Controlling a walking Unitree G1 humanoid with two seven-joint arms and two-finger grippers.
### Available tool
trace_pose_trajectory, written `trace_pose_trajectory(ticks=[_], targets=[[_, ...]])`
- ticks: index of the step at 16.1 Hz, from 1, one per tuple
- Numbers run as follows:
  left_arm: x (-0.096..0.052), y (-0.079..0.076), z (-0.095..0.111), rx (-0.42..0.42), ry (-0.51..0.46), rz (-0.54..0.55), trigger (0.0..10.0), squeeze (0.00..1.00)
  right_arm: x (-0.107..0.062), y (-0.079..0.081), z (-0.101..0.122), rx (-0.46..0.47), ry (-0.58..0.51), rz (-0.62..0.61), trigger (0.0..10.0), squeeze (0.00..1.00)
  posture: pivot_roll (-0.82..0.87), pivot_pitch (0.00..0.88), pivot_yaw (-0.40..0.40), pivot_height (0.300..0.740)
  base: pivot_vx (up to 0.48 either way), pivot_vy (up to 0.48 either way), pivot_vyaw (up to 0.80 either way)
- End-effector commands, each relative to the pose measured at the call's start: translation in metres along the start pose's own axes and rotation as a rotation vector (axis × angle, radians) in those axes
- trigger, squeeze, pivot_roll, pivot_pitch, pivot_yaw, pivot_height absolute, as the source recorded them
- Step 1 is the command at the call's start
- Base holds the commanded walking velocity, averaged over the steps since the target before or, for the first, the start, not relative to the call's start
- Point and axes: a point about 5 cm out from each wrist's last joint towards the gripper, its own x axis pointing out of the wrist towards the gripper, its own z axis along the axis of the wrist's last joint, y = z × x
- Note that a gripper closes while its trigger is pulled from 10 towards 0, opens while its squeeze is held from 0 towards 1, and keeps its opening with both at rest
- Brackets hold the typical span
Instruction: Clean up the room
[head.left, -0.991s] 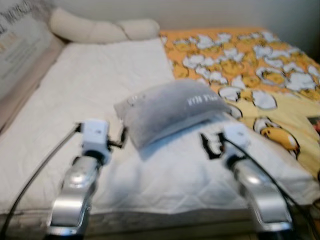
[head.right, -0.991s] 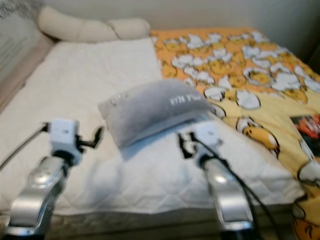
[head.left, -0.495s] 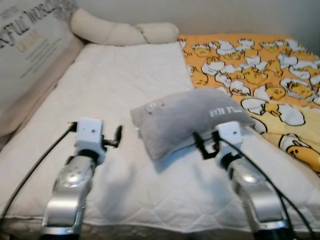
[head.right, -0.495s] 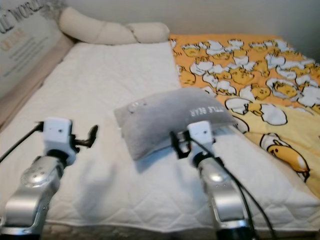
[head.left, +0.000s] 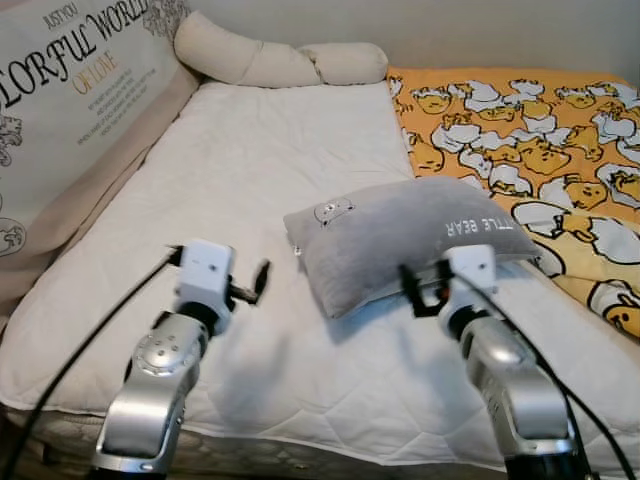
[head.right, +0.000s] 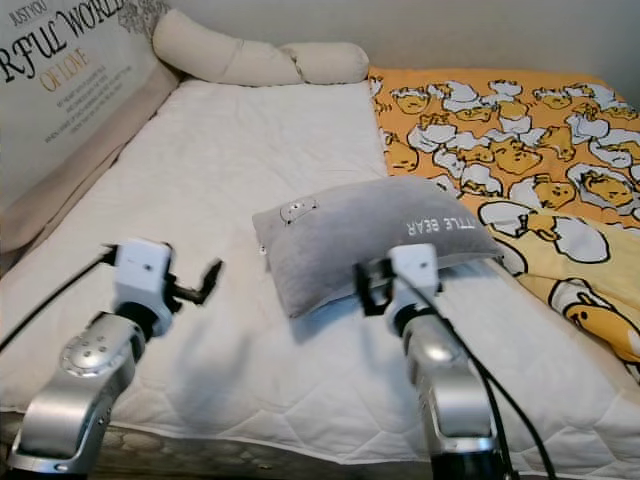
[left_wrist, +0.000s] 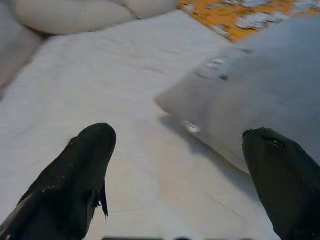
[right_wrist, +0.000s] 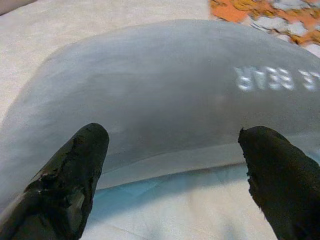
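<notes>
My right gripper grabs the pillow by its thin near edge below the lettering (head.left: 397, 291) next, since the pillow bulges wide across its plump middle (head.left: 395, 233).
A grey pillow (head.left: 400, 235) with white lettering and a small bear face lies slantwise on the white quilted mattress (head.left: 250, 160). My right gripper (head.left: 424, 292) is open at the pillow's near edge, just in front of it. In the right wrist view the pillow (right_wrist: 165, 75) spans the gap between the two black fingertips (right_wrist: 75, 165). My left gripper (head.left: 258, 282) hovers over the mattress a little left of the pillow's corner. It is open too, with the pillow's corner (left_wrist: 250, 90) ahead of its fingers (left_wrist: 80, 170).
An orange blanket (head.left: 520, 120) with a cartoon egg print covers the bed's right half. Cream bolster pillows (head.left: 270, 60) lie at the head of the bed. A printed cushion (head.left: 70, 90) leans along the left side. The bed's front edge (head.left: 300, 440) runs under my arms.
The whole picture has shifted and sharpened, so the camera moved. Both grippers stay open near the pillow's front edge, the right one close against it.
</notes>
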Motion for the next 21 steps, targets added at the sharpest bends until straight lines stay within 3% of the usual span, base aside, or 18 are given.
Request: trace_pose_trajectory(ticks=[1, 2, 3, 4, 6, 8, 10, 11, 12, 13, 16, 17, 18, 19, 21], targets=[[0.000, -0.004, 0.002, 0.000, -0.001, -0.034, 10.0, 0.00, 0.003, -0.007, 0.001, 0.087, 0.030, -0.036, 10.0, 0.00, -0.02, 0.000, 0.029, 0.740, 0.000, 0.000, 0.00], [0.000, -0.004, 0.002, -0.003, 0.000, -0.034, 10.0, 0.00, 0.004, -0.007, 0.001, 0.113, 0.036, -0.038, 10.0, 0.00, -0.03, 0.000, 0.031, 0.740, 0.000, 0.000, 0.00], [0.003, -0.005, 0.001, 0.011, 0.010, -0.074, 10.0, 0.00, 0.017, -0.011, -0.003, 0.297, 0.086, -0.062, 10.0, 0.73, -0.04, 0.000, 0.048, 0.740, 0.000, 0.000, 0.00], [0.005, -0.006, 0.002, 0.028, 0.012, -0.095, 10.0, 0.00, 0.028, -0.009, -0.005, 0.425, 0.109, -0.044, 10.0, 1.00, -0.04, 0.000, 0.056, 0.740, 0.000, 0.000, 0.00], [0.008, -0.006, 0.006, 0.037, 0.004, -0.115, 10.0, 0.00, 0.048, -0.005, -0.003, 0.569, 0.136, -0.021, 10.0, 1.00, -0.03, 0.000, 0.060, 0.740, 0.000, 0.000, 0.00], [0.007, -0.008, 0.008, 0.045, 0.005, -0.151, 10.0, 0.00, 0.061, -0.007, 0.002, 0.645, 0.141, -0.039, 10.0, 1.00, -0.02, 0.000, 0.057, 0.740, 0.000, 0.000, 0.00], [0.003, -0.013, 0.008, 0.053, 0.002, -0.213, 10.0, 0.00, 0.082, -0.005, 0.021, 0.819, 0.104, -0.021, 10.0, 1.00, 0.00, 0.000, 0.052, 0.740, 0.000, 0.000, 0.00], [0.002, -0.013, 0.007, 0.056, 0.007, -0.212, 10.0, 0.00, 0.088, -0.004, 0.025, 0.856, 0.110, -0.022, 10.0, 1.00, 0.01, 0.000, 0.047, 0.740, 0.000, 0.000, 0.00], [0.001, -0.012, 0.006, 0.057, 0.012, -0.210, 10.0, 0.00, 0.091, -0.003, 0.025, 0.850, 0.136, -0.040, 10.0, 0.57, 0.01, 0.000, 0.046, 0.740, 0.000, 0.000, 0.00], [0.000, -0.011, 0.005, 0.057, 0.015, -0.209, 10.0, 0.00, 0.092, -0.002, 0.023, 0.843, 0.160, -0.059, 10.0, 0.00, 0.02, 0.000, 0.038, 0.740, 0.000, 0.000, 0.00], [-0.003, -0.009, 0.005, 0.062, 0.024, -0.210, 10.0, 0.00, 0.093, 0.001, 0.018, 0.845, 0.203, -0.087, 10.0, 0.00, 0.03, 0.000, 0.036, 0.740, 0.000, 0.000, 0.00], [-0.004, -0.009, 0.004, 0.057, 0.032, -0.221, 10.0, 0.00, 0.093, 0.001, 0.015, 0.856, 0.226, -0.114, 7.6, 0.00, 0.03, 0.000, 0.041, 0.740, 0.000, 0.000, 0.00], [-0.007, -0.011, 0.003, 0.041, 0.043, -0.252, 10.0, 0.00, 0.093, 0.001, 0.012, 0.869, 0.243, -0.147, 2.2, 0.00, 0.02, 0.000, 0.045, 0.740, 0.000, 0.000, 0.00], [-0.009, -0.014, 0.001, 0.036, 0.060, -0.277, 10.0, 0.00, 0.093, 0.000, 0.012, 0.876, 0.248, -0.160, 0.0, 0.00, 0.02, 0.000, 0.049, 0.740, 0.000, 0.000, 0.00], [-0.012, -0.018, -0.002, 0.022, 0.087, -0.292, 10.0, 0.00, 0.093, -0.001, 0.011, 0.874, 0.250, -0.162, 0.0, 0.00, 0.03, 0.000, 0.047, 0.740, 0.000, 0.000, 0.00]])
